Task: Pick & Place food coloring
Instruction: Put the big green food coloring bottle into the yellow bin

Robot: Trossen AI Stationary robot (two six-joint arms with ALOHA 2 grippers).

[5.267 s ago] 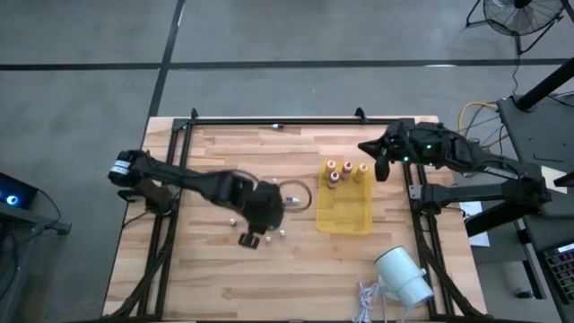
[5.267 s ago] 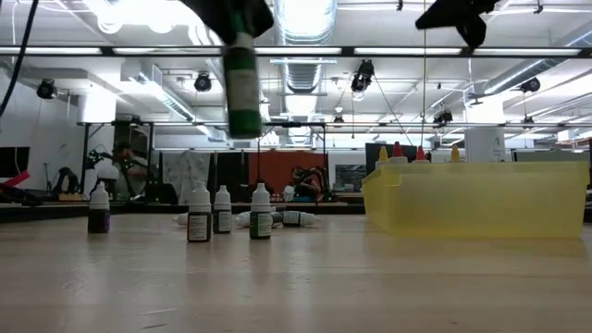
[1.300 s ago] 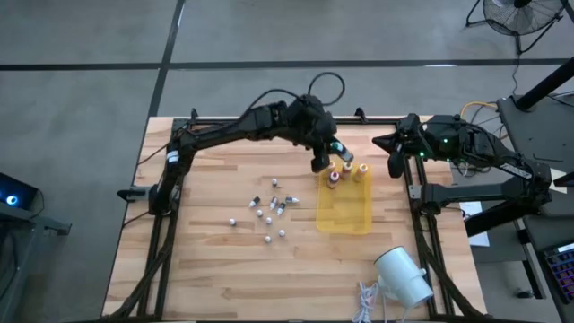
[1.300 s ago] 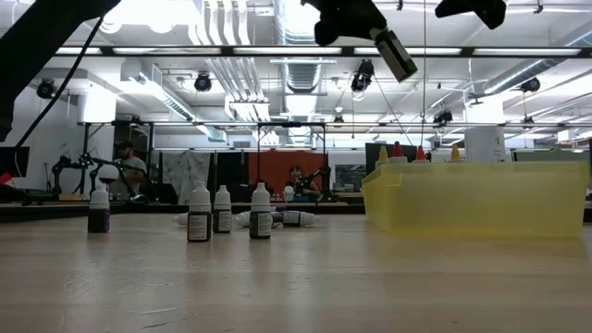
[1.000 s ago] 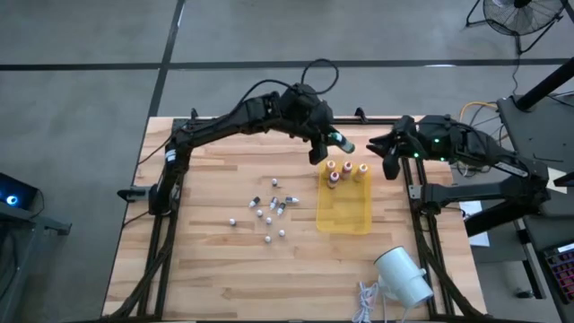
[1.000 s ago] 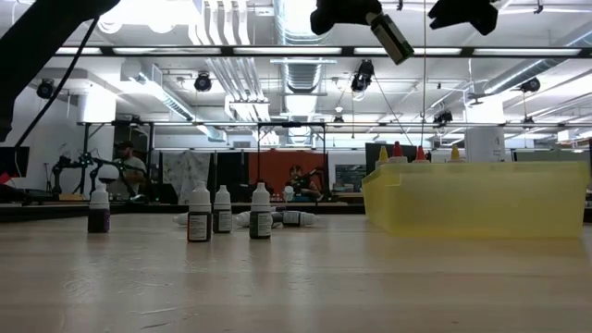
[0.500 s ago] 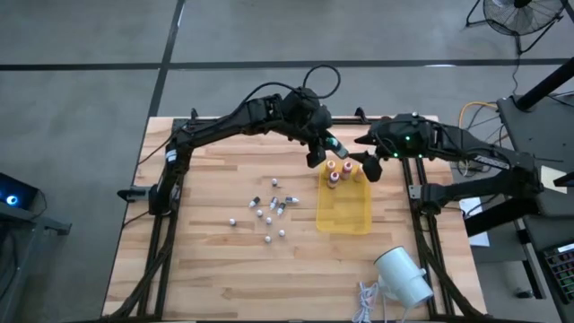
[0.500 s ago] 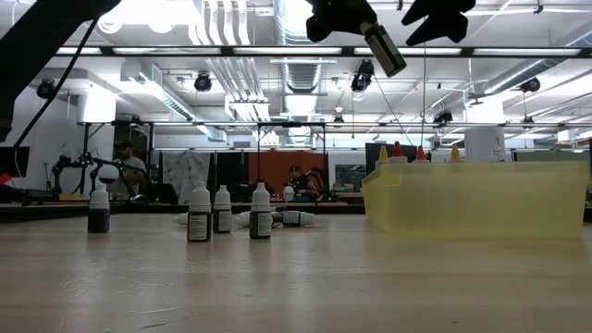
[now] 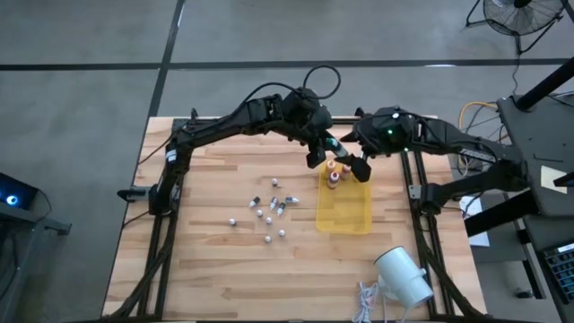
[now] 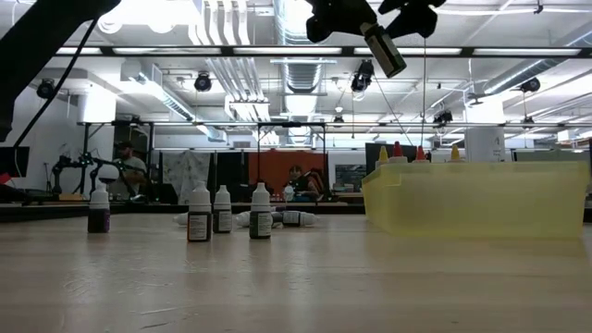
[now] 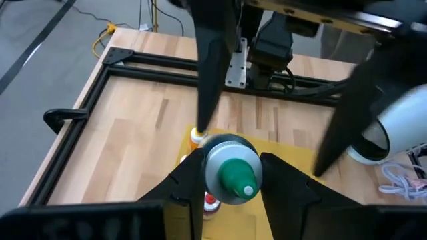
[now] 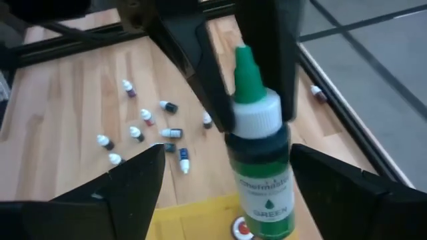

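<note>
Next, my right gripper grabs the bottle by its lower body to place the green food coloring in the yellow tray.
A green-topped food coloring bottle hangs high over the far end of the yellow tray, with my left gripper shut on it. My right gripper is open; its fingers stand on either side of the bottle's lower body, with a gap showing on one side. Other food coloring bottles stand upright in the tray's far end. Several tiny vials stand or lie on the table left of the tray. My left gripper pinches the green-topped bottle between its two fingers, on the sides of its upper body just below the white collar. The bottle is lifted clear, tilted in the low view, well above the tray.
A big white cylinder lies at the table's near right corner beside a coiled white cable. A black frame rail runs along the far edge. Bare wood lies at the table's near left.
My right gripper has moved a little toward the left, up to the bottle held by my left gripper, and has opened, so its fingers now flank the bottle. My left gripper and the bottle have stayed nearly still, above the tray.
</note>
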